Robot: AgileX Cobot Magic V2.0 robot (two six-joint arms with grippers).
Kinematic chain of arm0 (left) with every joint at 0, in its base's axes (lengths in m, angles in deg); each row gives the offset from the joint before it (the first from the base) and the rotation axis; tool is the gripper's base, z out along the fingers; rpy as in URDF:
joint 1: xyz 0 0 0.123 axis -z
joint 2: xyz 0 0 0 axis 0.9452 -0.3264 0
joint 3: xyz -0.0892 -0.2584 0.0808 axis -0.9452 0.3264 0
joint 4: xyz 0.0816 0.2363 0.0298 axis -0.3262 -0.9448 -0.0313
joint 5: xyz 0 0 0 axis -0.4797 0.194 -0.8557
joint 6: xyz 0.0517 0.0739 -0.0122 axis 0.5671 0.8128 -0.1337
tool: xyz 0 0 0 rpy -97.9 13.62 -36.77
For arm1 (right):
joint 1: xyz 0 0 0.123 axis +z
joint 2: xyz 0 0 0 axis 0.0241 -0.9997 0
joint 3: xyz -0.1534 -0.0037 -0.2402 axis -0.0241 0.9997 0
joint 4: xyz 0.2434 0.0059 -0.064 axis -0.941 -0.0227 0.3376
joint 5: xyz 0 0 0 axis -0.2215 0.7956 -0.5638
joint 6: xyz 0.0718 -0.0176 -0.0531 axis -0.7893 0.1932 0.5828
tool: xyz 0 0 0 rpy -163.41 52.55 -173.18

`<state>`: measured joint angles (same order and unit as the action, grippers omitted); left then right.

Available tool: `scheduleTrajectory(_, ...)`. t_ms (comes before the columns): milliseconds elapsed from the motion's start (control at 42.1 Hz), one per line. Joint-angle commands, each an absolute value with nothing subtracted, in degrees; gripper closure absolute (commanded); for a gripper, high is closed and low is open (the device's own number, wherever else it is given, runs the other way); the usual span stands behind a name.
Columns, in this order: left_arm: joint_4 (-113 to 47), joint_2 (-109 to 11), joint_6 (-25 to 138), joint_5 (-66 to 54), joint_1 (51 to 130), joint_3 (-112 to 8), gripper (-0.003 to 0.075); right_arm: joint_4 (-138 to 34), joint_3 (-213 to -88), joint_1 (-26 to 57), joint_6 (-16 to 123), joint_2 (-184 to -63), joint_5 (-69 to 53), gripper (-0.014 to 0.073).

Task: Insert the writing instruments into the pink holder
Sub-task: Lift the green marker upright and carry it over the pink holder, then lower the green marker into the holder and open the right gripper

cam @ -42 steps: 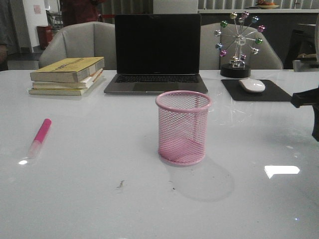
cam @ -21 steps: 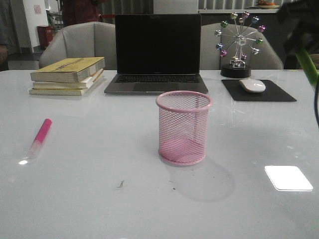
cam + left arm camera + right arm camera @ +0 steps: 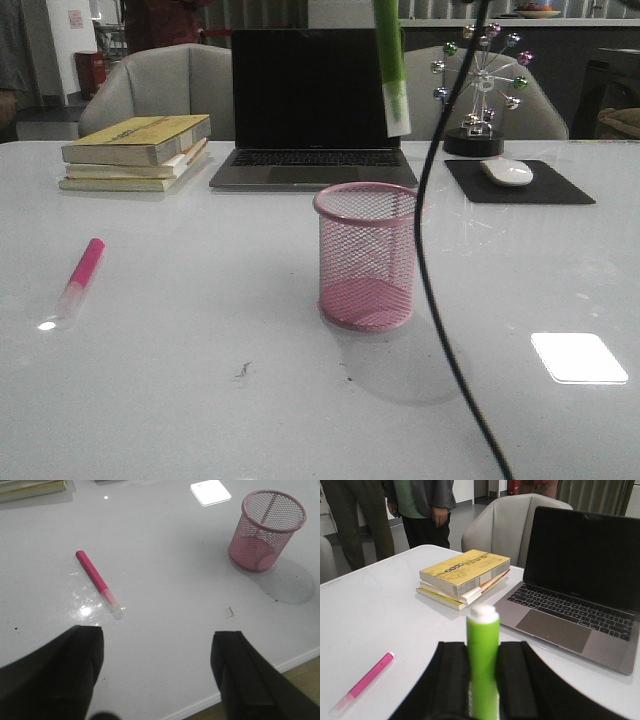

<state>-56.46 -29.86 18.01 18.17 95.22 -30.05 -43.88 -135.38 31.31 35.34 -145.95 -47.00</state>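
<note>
I need to lower the marker with my right gripper before I let go of it, because the green marker's whitish tip (image 3: 398, 124) is still above the pink holder's rim (image 3: 368, 203).
The pink holder (image 3: 366, 255) stands upright in the middle of the table, also in the left wrist view (image 3: 265, 530). A lime green marker (image 3: 390, 70) hangs upright above its rim, whitish tip down. My right gripper (image 3: 482, 647) is shut on this green marker (image 3: 482, 665); the gripper itself is above the top edge of the front view. The pink marker (image 3: 80, 275) lies flat on the table at the left, well away from the holder. My left gripper (image 3: 157, 650) is open and empty, hovering near the table's front edge, short of the pink marker (image 3: 96, 580).
A black cable (image 3: 432, 260) hangs down in front of the holder's right side. A stack of books (image 3: 135, 150), an open laptop (image 3: 315, 105), a mouse (image 3: 506, 171) on a black pad and a ferris-wheel ornament (image 3: 480, 85) line the back. People stand beyond the table (image 3: 425, 505).
The green marker has travelled left from the far right edge to above the holder. The right arm has risen out of the front view, leaving its cable hanging across it.
</note>
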Motion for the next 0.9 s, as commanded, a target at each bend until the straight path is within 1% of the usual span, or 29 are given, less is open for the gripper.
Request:
scheduleTrajectory(0,-56.29,-30.1,17.95,14.53,95.65,-31.63,0.0214,-44.01,-136.82,31.34,35.64,-148.23,-55.83,0.0432)
scheduleTrajectory(142,-56.29,-30.1,17.95,14.53,95.65,-31.63,0.0214,-44.01,-136.82,31.34,35.64,-153.9,-56.65,0.0429)
scheduleTrajectory(356,-56.29,-30.1,17.95,14.53,95.65,-31.63,0.0214,-44.01,-136.82,31.34,35.64,-158.87,-55.48,0.042)
scheduleTrajectory(427,-56.29,-30.1,17.95,14.53,95.65,-31.63,0.0214,-44.01,-136.82,31.34,35.64,-159.27,-54.62,0.0368)
scheduleTrajectory(522,-56.29,-30.1,17.95,14.53,95.65,-31.63,0.0214,-44.01,-136.82,31.34,35.64,-159.27,-54.29,0.0237)
scheduleTrajectory(593,-56.29,-30.1,17.95,14.53,95.65,-31.63,0.0214,-44.01,-136.82,31.34,35.64,-159.27,-54.47,0.0161)
scheduleTrajectory(712,-56.29,-30.1,17.95,14.53,95.65,-31.63,0.0214,-44.01,-136.82,31.34,35.64,-158.44,-54.22,0.0147)
scheduleTrajectory(878,-56.29,-30.1,17.95,14.53,95.65,-31.63,0.0214,-44.01,-136.82,31.34,35.64,-153.04,-50.05,0.0147)
